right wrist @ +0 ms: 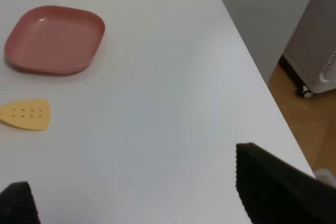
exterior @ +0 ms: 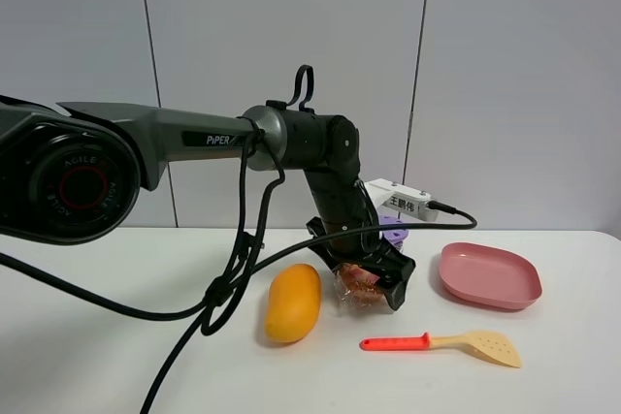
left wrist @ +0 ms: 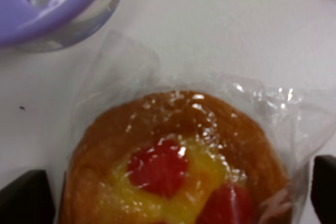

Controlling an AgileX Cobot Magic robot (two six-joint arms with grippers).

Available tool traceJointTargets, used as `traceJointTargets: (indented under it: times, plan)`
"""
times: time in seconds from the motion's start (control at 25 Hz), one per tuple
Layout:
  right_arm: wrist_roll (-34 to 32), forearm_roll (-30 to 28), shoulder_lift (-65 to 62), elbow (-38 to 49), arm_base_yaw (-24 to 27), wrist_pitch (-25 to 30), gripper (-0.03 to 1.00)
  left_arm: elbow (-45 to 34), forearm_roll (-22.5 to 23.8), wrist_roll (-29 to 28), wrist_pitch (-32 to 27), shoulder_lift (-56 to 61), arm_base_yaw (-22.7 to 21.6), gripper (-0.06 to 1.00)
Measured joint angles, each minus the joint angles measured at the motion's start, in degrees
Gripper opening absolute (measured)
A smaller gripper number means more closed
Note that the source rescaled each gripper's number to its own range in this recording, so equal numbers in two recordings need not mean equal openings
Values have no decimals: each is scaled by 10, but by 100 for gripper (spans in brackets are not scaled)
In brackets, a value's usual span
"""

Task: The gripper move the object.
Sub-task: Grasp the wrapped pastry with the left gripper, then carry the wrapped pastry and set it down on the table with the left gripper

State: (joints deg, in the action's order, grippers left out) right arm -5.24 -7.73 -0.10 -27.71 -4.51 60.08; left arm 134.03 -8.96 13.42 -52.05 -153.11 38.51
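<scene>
My left gripper should close on the wrapped pastry now, as its fingers are on either side of the pastry in the left wrist view.
The object, a round brown pastry [exterior: 357,284] with red spots in clear crinkly wrap, lies on the white table just right of the mango. My left gripper [exterior: 374,281] is lowered over it with the jaws open, one black finger on each side. In the left wrist view the pastry [left wrist: 173,166] fills the space between the fingertips [left wrist: 26,198], which sit at the edges of the wrap. Whether they touch it I cannot tell. My right gripper [right wrist: 144,198] is open and empty above bare table near its right edge.
A yellow-orange mango [exterior: 293,302] lies left of the pastry. A purple-lidded container [exterior: 395,231] [left wrist: 52,3] stands just behind it. A pink plate [exterior: 490,275] [right wrist: 55,38] sits to the right. A red-handled yellow spatula [exterior: 441,342] lies in front.
</scene>
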Motion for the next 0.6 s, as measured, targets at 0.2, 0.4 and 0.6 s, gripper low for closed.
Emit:
traceJointTargets:
  times: [0.2, 0.4, 0.6]
  plan:
    - [0, 0, 0, 0, 0, 0, 100, 0, 0, 5, 0, 0, 0, 62]
    - [0, 0, 0, 0, 0, 0, 100, 0, 1, 6, -3, 1, 0, 0]
    - [0, 0, 0, 0, 0, 0, 100, 0, 1, 6, -18, 23, 0, 1]
